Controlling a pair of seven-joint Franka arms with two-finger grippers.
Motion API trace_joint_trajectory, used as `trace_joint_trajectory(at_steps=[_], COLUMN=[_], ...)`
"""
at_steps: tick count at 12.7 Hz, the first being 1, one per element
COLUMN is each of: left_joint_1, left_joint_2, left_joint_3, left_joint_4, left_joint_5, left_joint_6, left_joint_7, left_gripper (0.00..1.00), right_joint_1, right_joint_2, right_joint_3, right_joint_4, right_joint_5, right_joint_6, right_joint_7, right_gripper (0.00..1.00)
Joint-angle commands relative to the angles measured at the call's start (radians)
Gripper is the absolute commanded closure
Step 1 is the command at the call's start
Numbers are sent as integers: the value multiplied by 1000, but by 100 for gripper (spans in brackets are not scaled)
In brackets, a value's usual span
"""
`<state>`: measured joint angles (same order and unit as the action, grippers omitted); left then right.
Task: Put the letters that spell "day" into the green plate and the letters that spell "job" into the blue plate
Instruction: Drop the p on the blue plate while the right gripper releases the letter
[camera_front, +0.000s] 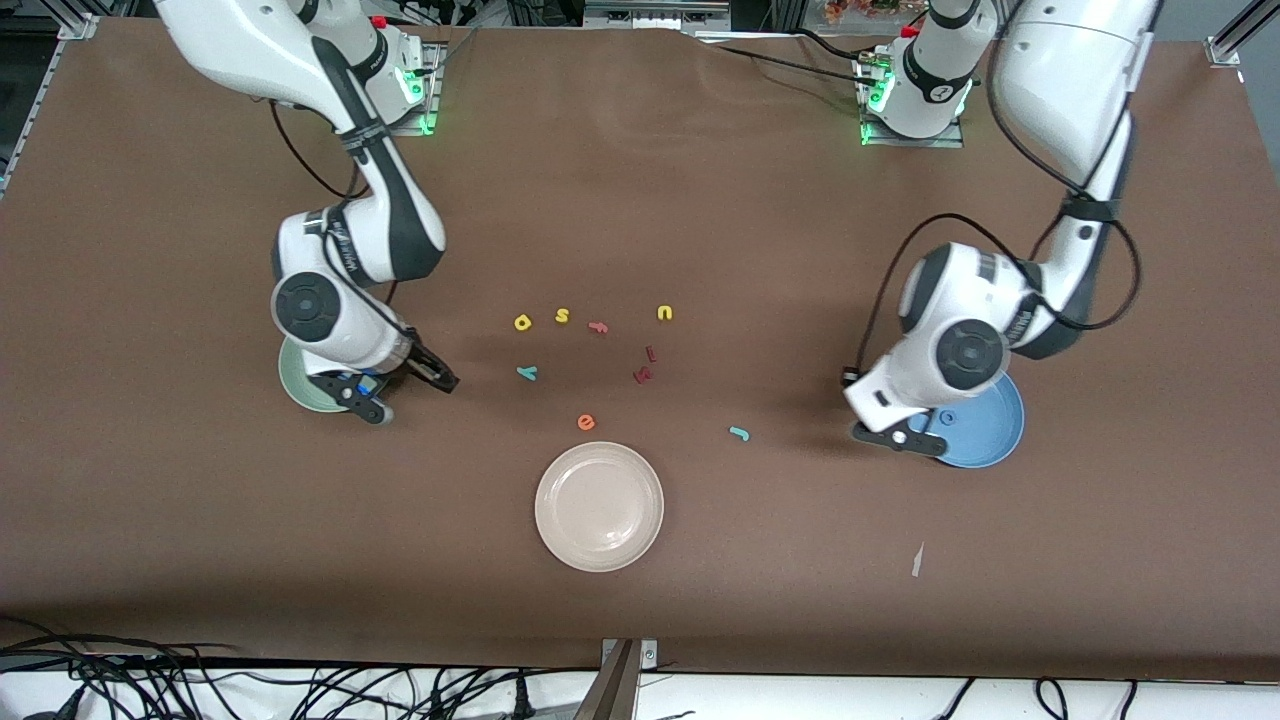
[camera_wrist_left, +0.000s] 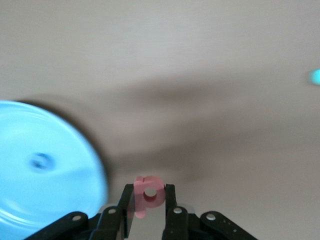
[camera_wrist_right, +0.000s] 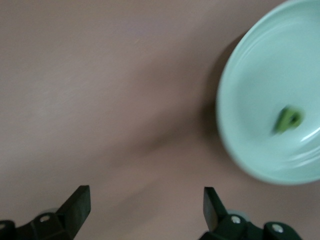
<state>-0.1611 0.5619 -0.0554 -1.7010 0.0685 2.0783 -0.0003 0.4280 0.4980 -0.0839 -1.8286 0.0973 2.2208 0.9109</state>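
The robot's right gripper needs to put the light blue "y" into the green plate for "day", so it should grab the "y" from the table next.
My left gripper is shut on the salmon-red "b", over the table just beside the blue plate. The blue "o" lies in that plate. My right gripper stands open and empty over bare table beside the green plate, which holds the olive "d". In the front view this gripper is next to the green plate. On the table lie the yellow "a", teal "y" and teal "j".
A beige-white plate sits nearer the front camera, mid-table. Around the task letters lie a yellow "s", salmon "f", yellow "u", dark red letters and an orange "e".
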Motion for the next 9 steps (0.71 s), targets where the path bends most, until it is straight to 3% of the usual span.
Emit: trace_joint_trajectory(at_steps=[1,3,4,5,6,7,9], left_joint_1=[86,127,133,134,137,135,115], left_joint_2=[-8,12,28,30,27,29,41], left_joint_3=[-15,-15,-17,-17,-17,-17,-18], left_joint_4=[-12,-11,-9,-6,4,36,85], left_joint_5=[85,138,151,146,133,125,-28], left_joint_6=[-9,0,3,3,2,-7,-7], left_joint_7=[156,219,224,223,211,189,58], left_gripper=[84,81,57,15,0,0,0], right_joint_1=[69,93,103,116,138,146,149], right_joint_2=[103,132,151,163,163,165,181], right_joint_3=[18,19,21,22,21,22,22], right_joint_4=[98,98,98,98,92,91,89], right_joint_5=[12,15,16,15,16,27,56], right_joint_6=[23,39,52,54,56,63,127], right_joint_7=[199,271,301,316,318,321,362], right_gripper=[0,0,0,0,0,0,1])
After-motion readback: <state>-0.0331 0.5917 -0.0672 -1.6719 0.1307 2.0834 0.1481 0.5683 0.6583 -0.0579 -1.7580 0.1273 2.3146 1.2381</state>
